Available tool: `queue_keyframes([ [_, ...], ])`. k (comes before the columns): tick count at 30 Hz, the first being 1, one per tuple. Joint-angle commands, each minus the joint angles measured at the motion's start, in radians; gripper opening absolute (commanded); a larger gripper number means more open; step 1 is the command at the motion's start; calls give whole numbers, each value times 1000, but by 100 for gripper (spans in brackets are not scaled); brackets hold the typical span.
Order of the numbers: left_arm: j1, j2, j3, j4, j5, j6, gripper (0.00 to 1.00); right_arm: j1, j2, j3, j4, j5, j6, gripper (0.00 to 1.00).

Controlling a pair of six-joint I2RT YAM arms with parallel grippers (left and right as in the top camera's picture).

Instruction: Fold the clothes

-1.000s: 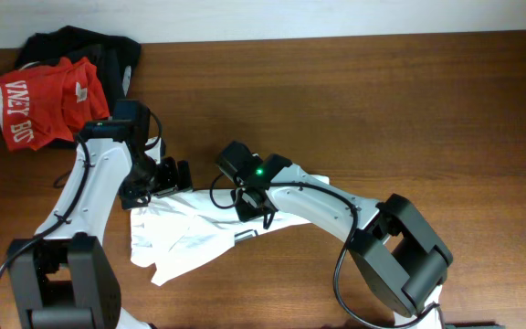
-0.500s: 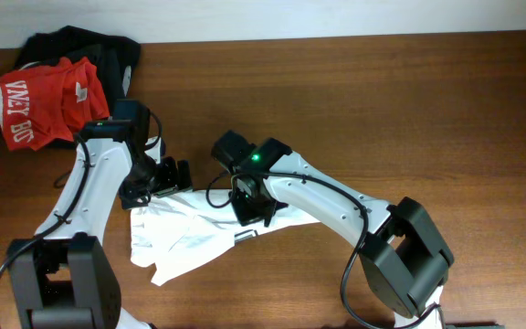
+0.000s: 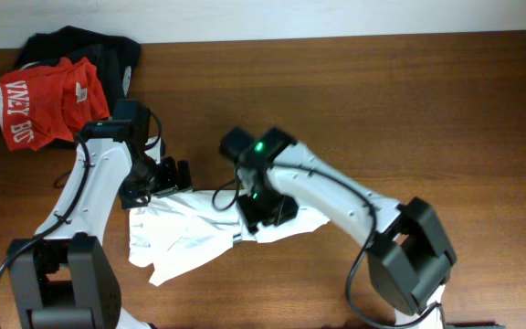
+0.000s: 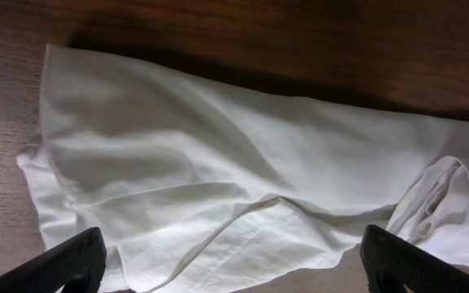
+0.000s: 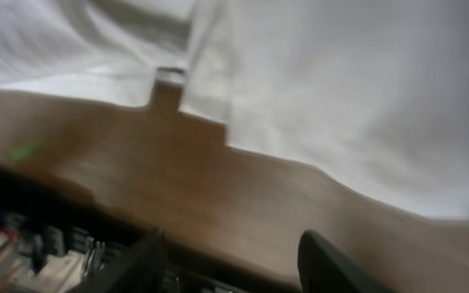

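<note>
My left gripper should next grab the outer end of the white T-shirt, away from my right gripper, to fold that end over the T-shirt's middle.
The clothes, a wrinkled white T-shirt, lie on the wooden table in front of both arms; one part reaches right to under the right arm. My left gripper hovers over the shirt's back edge. In the left wrist view it is open, its fingertips wide apart above the white fabric, holding nothing. My right gripper is raised over the shirt's middle. The right wrist view is blurred: the jaws stand apart, with bare wood and the white cloth beyond them.
A red shirt with white lettering lies on a black garment at the table's back left corner. Brown tabletop stretches to the right and back.
My right gripper has moved a little toward the front right, opened and let go of the white fabric. The shirt now spreads further right. The left arm has not moved.
</note>
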Motion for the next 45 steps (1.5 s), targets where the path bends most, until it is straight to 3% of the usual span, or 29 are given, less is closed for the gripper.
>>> queue_keyframes([
  [1, -5, -4, 5, -1, -3, 2, 99, -111, -49, 151, -122, 124, -43, 46],
  [3, -5, -4, 5, -1, -3, 2, 99, -200, -49, 150, -164, 218, -43, 12],
  [4, -5, -4, 5, -1, -3, 2, 99, -230, -49, 134, -162, 212, -43, 4],
  [7, -5, -4, 5, -2, -3, 2, 99, -296, -49, 39, -111, 204, -43, 4],
  [10, -5, -4, 5, -2, -3, 2, 99, -298, -49, -116, 49, 148, -43, 4],
  [13, -5, -4, 5, -2, -3, 2, 99, -300, -49, -350, 360, 100, -27, 4],
  [15, -5, -4, 5, -11, -3, 2, 99, -307, -48, -449, 455, 173, 7, 4],
  [23, -5, -4, 5, -19, -4, 3, 99, -526, -76, -412, 313, 231, 12, 4],
  [28, -5, -4, 0, -31, -11, 5, 99, -671, -286, -298, 133, 240, -6, 4],
  [29, -5, -4, -1, -31, -10, 22, 99, -690, -341, -283, 101, 240, -6, 12],
  [30, -5, -4, -6, -31, -2, 50, 99, -711, -399, -264, 73, 240, -6, 46],
  [31, -5, -4, -19, -24, 40, 92, 99, -731, -446, -243, 50, 240, -7, 95],
  [34, 33, -4, -67, 45, 123, 129, 99, -804, -534, -164, -44, 206, -25, 99],
  [36, 126, -4, -80, 69, 347, 304, 99, -844, -577, -135, -90, 101, -139, 99],
  [37, 155, -4, -82, 66, 378, 334, 99, -854, -590, -135, -100, 96, -140, 99],
  [40, 214, -4, -121, 48, 382, 352, 99, -857, -597, -135, -115, 95, -140, 99],
  [45, 215, -4, -349, 218, 491, 354, 99, -856, -595, -135, -116, 96, -137, 99],
])
